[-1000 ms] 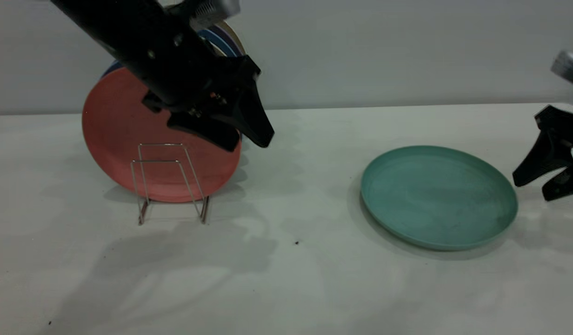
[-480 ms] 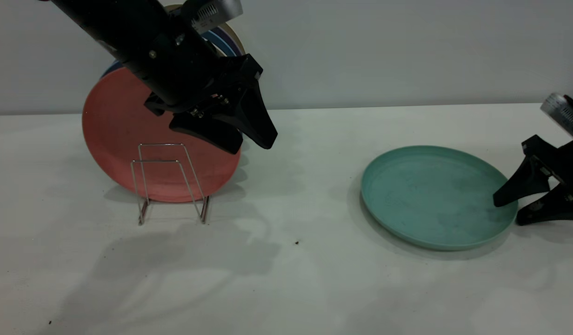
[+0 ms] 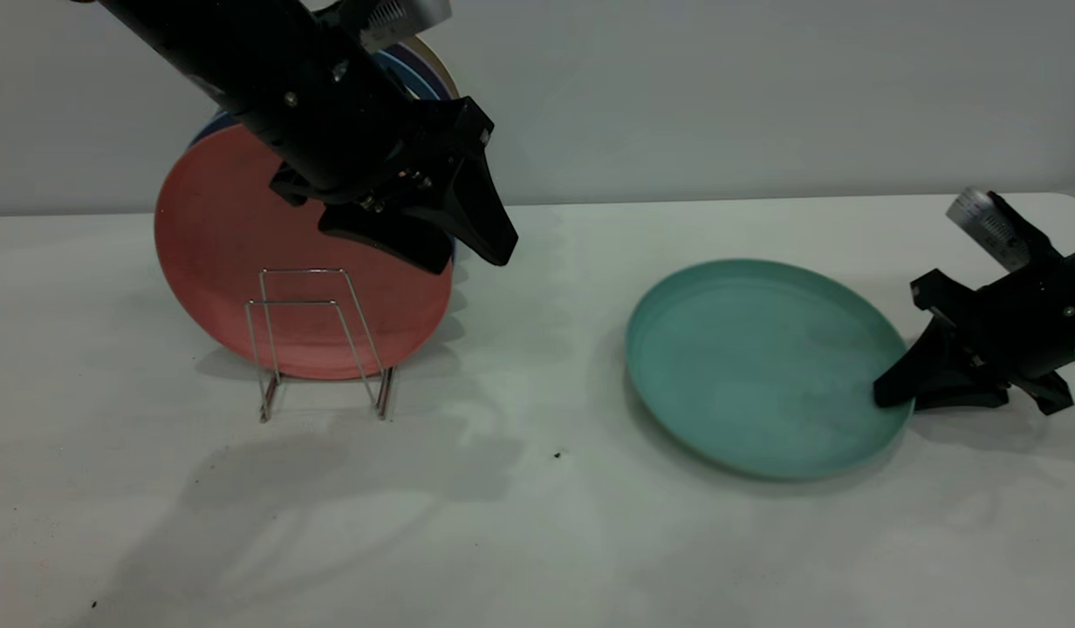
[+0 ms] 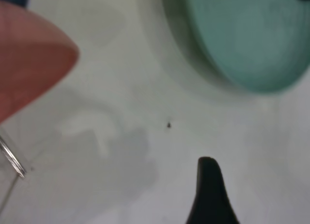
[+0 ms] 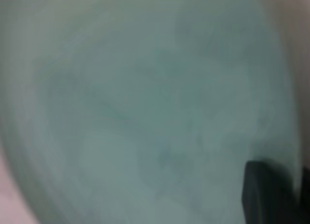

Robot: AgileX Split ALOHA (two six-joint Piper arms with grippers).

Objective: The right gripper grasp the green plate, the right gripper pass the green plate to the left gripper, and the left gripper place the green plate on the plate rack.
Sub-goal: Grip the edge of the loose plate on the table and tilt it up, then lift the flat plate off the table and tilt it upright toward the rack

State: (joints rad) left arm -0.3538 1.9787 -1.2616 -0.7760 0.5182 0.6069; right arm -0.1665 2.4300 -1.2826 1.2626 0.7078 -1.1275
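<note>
My left gripper takes the green plate by the plate's free rim (image 3: 636, 331) opposite its held edge next, to set it on the plate rack (image 3: 315, 340).
The green plate (image 3: 756, 366) lies on the white table right of centre, slightly tipped. My right gripper (image 3: 895, 399) is at its right rim, one finger on the plate's inner face and the other low at the rim outside, shut on it. In the right wrist view the green plate (image 5: 145, 103) fills the picture, with one black fingertip (image 5: 266, 195) on it. My left gripper (image 3: 466, 255) hangs open and empty above the table, in front of the pink plate and up right of the plate rack (image 3: 315, 340). The left wrist view shows one fingertip (image 4: 209, 185) and the green plate (image 4: 242, 35).
A salmon-pink plate (image 3: 223, 244) stands upright in the rack, with dark blue plates (image 3: 415, 78) behind it, partly hidden by the left arm. The rack's two front wire loops hold nothing. The pink plate (image 4: 29, 64) and a rack wire (image 4: 12, 158) show in the left wrist view.
My right gripper came down and leftward onto the green plate's right rim and closed; the plate slid left and tipped a little. The left gripper barely moved.
</note>
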